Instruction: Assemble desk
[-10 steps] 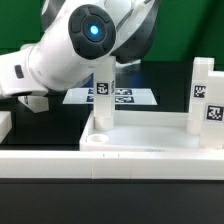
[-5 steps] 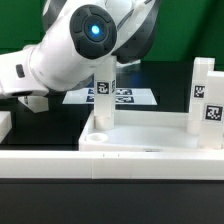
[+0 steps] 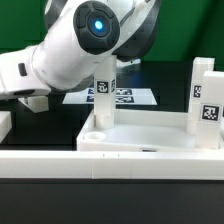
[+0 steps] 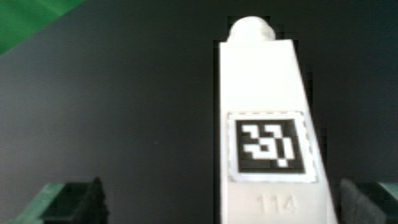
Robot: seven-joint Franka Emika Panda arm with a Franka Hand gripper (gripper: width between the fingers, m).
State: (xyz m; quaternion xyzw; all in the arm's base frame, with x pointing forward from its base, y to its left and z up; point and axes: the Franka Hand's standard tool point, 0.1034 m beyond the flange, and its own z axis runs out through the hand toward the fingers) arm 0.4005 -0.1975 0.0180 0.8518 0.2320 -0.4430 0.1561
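Observation:
My fingers reach down on both sides of the leg's near end, so my gripper closes on the leg next.
In the wrist view a white square leg [image 4: 269, 120] lies flat on the black table, its black-and-white tag facing up and its rounded peg end pointing away from me. My gripper [image 4: 214, 207] hangs above the leg's near end. It is open, one dark finger [image 4: 64, 204] well off one side of the leg and the other finger [image 4: 366, 204] just off its other side, neither touching it. In the exterior view the desk's rimmed tabletop [image 3: 150, 146] lies flat with three tagged legs [image 3: 104, 98] [image 3: 203, 96] standing upright in it. The arm's body hides my gripper in that view.
The marker board [image 3: 138, 97] lies behind the tabletop. A white piece [image 3: 4, 126] sits at the exterior view's left edge. The arm's bulky joint [image 3: 85, 45] looms over the tabletop's left part. A green patch [image 4: 32, 22] shows at one corner of the wrist view.
The arm's joint has shifted slightly up and toward the exterior view's right. The tabletop and the standing legs have turned slightly, the near side shifting to the left.

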